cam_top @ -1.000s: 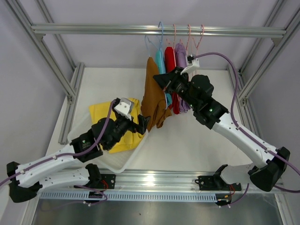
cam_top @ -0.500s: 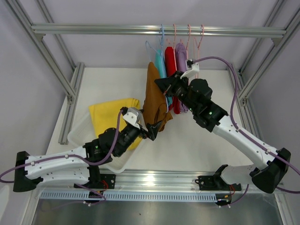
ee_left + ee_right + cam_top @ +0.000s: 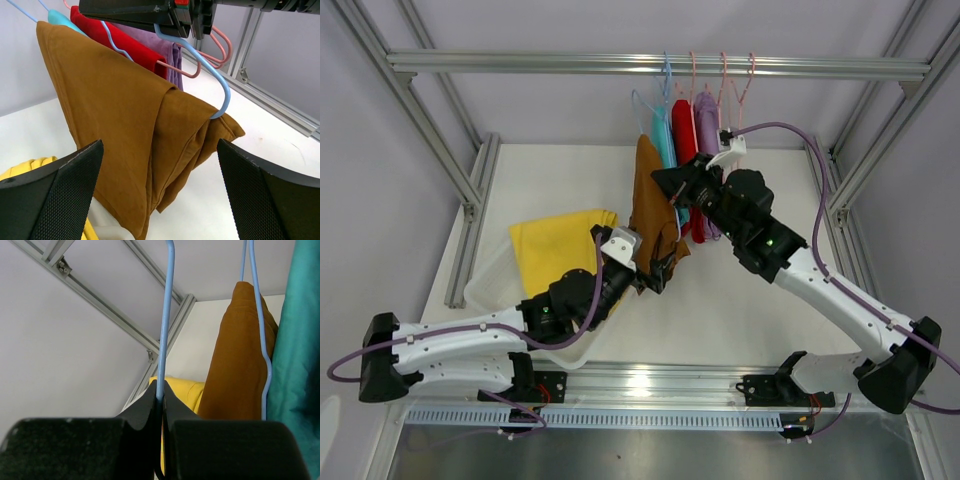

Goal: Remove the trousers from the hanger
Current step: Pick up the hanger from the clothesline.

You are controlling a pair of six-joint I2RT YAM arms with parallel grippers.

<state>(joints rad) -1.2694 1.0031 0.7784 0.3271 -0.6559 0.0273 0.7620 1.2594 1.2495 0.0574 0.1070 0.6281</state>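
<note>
My left gripper's fingers stop short of the trousers' fold, so it moves toward the fold of brown trousers (image 3: pixel 650 205) next, before it closes on the fold.
The brown trousers (image 3: pixel 650 205) hang folded over a blue hanger (image 3: pixel 215 75) that is off the rail. My right gripper (image 3: pixel 665 182) is shut on this hanger's wire (image 3: pixel 164 315). My left gripper (image 3: pixel 655 275) is open, its jaws wide apart on either side of the brown trousers' lower end (image 3: pixel 125 130), not touching it. The yellow trousers (image 3: pixel 555 245) lie in a white tray (image 3: pixel 570 350). The teal (image 3: pixel 663 135), red (image 3: pixel 683 125) and lilac (image 3: pixel 706 115) trousers hang on hangers from the rail.
An aluminium rail (image 3: pixel 520 63) crosses the back, with frame posts at both sides. Two pink hangers (image 3: pixel 220 42) hang beside the lilac trousers. The white tray sits at the front left of the table.
My left arm has moved from over the yellow trousers in the tray rightward to the lower end of the brown trousers. My right gripper has kept hold of the hanger.
</note>
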